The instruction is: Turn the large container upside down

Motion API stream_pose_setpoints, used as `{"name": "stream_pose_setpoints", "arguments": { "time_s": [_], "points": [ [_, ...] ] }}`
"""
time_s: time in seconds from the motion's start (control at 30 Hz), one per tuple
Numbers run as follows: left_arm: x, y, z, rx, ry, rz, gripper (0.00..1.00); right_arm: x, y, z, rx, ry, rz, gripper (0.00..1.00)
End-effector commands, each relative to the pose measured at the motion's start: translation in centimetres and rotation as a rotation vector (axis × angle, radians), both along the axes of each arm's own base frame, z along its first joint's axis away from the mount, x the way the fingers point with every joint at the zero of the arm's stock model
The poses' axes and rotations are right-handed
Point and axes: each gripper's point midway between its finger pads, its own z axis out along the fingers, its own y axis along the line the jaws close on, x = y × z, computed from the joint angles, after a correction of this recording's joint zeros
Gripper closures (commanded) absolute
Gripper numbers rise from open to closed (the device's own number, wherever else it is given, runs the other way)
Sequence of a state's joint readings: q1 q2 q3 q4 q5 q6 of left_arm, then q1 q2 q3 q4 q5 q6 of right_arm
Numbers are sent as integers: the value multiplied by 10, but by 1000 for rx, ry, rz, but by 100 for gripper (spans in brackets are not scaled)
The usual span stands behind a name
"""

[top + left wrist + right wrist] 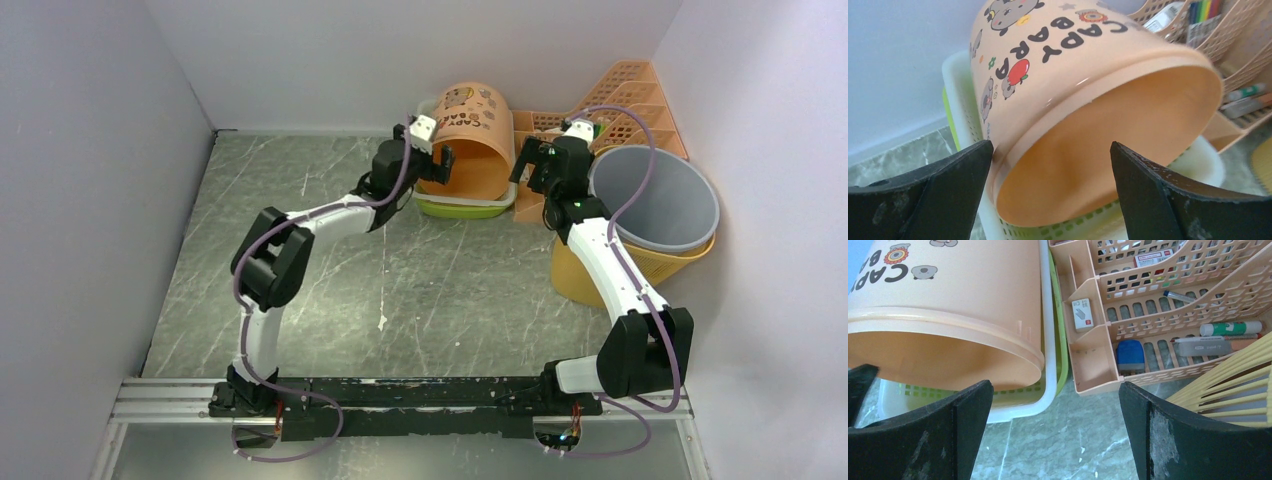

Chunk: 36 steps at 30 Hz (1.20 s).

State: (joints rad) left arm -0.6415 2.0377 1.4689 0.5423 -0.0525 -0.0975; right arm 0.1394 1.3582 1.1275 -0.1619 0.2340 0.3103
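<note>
To lift and turn it, my left gripper next needs to take hold of the bucket's rim (435, 152) (1009, 163) on the side away from the organizer, one finger inside the bucket.
The large container is an orange bucket (478, 140) printed with cartoon capybaras. It lies tilted on its side in a white and green basket (465, 209), its mouth facing the arms. My left gripper (441, 163) is open at the left of the bucket's mouth. In the left wrist view the bucket (1073, 75) fills the frame, and the left gripper (1050, 147) has one finger just outside the rim and the other before the opening. My right gripper (528, 165) is open and empty right of the bucket. It (1055, 385) hovers over the floor between the bucket (948, 295) and the organizer.
A peach desk organizer (620, 100) holding pens and small items stands at the back right, also in the right wrist view (1148, 315). A grey bin (655, 200) sits inside a yellow basket (600, 278) by the right wall. Walls close the left, back and right.
</note>
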Motion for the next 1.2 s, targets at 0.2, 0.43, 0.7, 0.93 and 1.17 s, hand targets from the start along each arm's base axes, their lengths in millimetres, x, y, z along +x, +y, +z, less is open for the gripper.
{"name": "stream_pose_setpoints", "arguments": {
  "time_s": [0.2,0.43,0.7,0.93,1.17],
  "points": [
    [19,-1,-24,152,-256,98,5,-2,-6,-6,10,2,-14,0],
    [20,13,-24,168,-273,169,27,2,-4,-19,15,26,-15,1],
    [14,22,-17,147,-297,212,74,6,-2,-27,30,36,-11,1],
    [18,16,-22,149,-293,199,93,4,-5,-35,16,53,-22,2],
    [-7,30,64,-36,-385,219,93,4,-6,-39,7,60,-28,2]
  ]
}}
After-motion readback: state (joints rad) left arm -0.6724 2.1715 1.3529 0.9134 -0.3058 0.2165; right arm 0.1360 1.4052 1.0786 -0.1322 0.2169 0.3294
